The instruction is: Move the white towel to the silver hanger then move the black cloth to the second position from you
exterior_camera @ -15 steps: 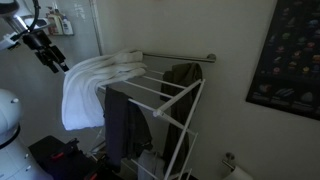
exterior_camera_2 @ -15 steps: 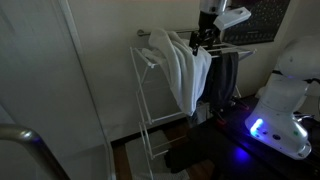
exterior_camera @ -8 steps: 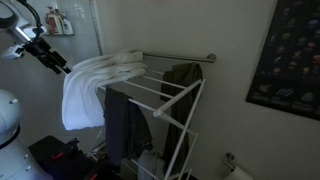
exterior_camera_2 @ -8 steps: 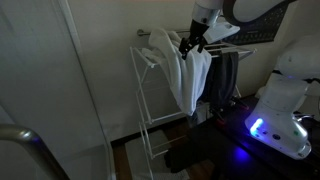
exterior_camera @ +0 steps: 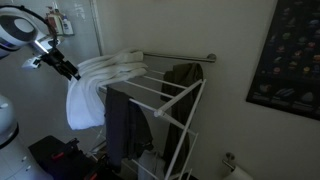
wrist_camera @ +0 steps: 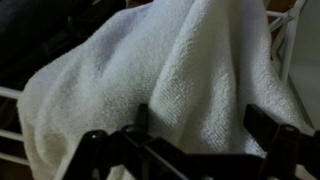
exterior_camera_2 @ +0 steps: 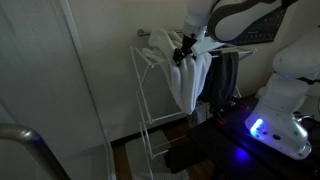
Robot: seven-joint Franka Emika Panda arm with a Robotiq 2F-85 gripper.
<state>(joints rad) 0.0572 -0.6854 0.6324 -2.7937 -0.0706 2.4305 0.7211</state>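
I will grab the white towel (exterior_camera: 95, 85) next by a fold at its upper edge. The rest of the towel will hang free, so it can drape over the silver hanger.
The white towel (exterior_camera: 95, 85) hangs thick over the near end of the white wire drying rack (exterior_camera: 165, 100); it also shows in the other exterior view (exterior_camera_2: 178, 72) and fills the wrist view (wrist_camera: 170, 70). My gripper (exterior_camera: 68, 70) (exterior_camera_2: 183, 52) is at the towel's upper edge. In the wrist view the gripper (wrist_camera: 203, 125) is open, its fingers wide apart with the towel right before them. The silver hanger (exterior_camera: 180, 56) runs along the wall behind the rack. The black cloth (exterior_camera: 122, 125) hangs from a rack bar beside the towel.
A dark olive-green cloth (exterior_camera: 183, 85) hangs at the rack's far end. A dark poster (exterior_camera: 290, 55) is on the wall. The robot's white base (exterior_camera_2: 280, 115) stands beside the rack. A white panel (exterior_camera_2: 60, 90) lies on the rack's other side.
My gripper has come down and in toward the towel, from clear of it to right at its upper edge. The towel and cloths hang as before.
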